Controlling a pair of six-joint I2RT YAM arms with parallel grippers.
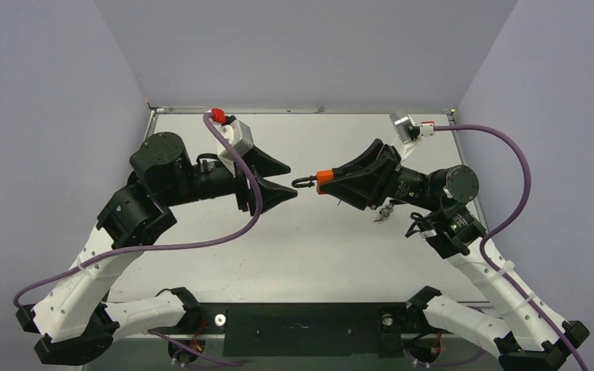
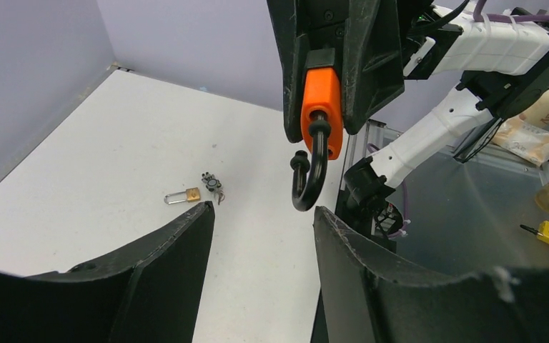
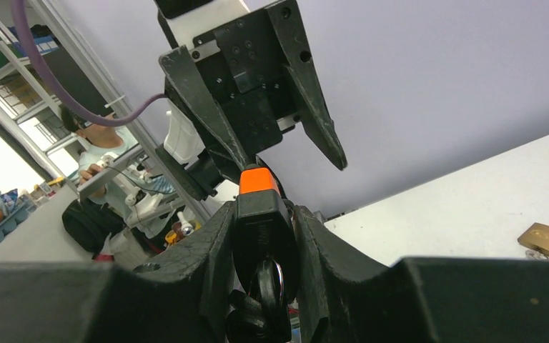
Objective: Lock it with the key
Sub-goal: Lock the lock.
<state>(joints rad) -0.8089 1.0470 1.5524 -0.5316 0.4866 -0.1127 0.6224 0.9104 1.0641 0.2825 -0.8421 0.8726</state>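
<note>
Next, my left gripper grabs the padlock by its black shackle (image 1: 302, 182) (image 2: 310, 177), which leaves the padlock's base free for my right gripper to work the key.
My right gripper (image 1: 326, 181) is shut on an orange-and-black padlock (image 1: 324, 178) and holds it in the air above the table's middle. Its black shackle (image 2: 310, 177) is open, one end free, and points at my left gripper (image 1: 289, 179). The left gripper is open and empty, with its fingertips just short of the shackle, not touching it. In the right wrist view the padlock (image 3: 260, 204) sits between my fingers (image 3: 214, 243), with a black key bunch (image 3: 266, 304) hanging at its base. I cannot tell whether a key is in the keyhole.
A small brass padlock (image 2: 184, 195) and a small key bunch (image 2: 212, 184) lie on the white table (image 1: 294, 247) below the right arm; the brass padlock also shows in the right wrist view (image 3: 547, 240). Purple cables (image 1: 510, 154) hang off both arms.
</note>
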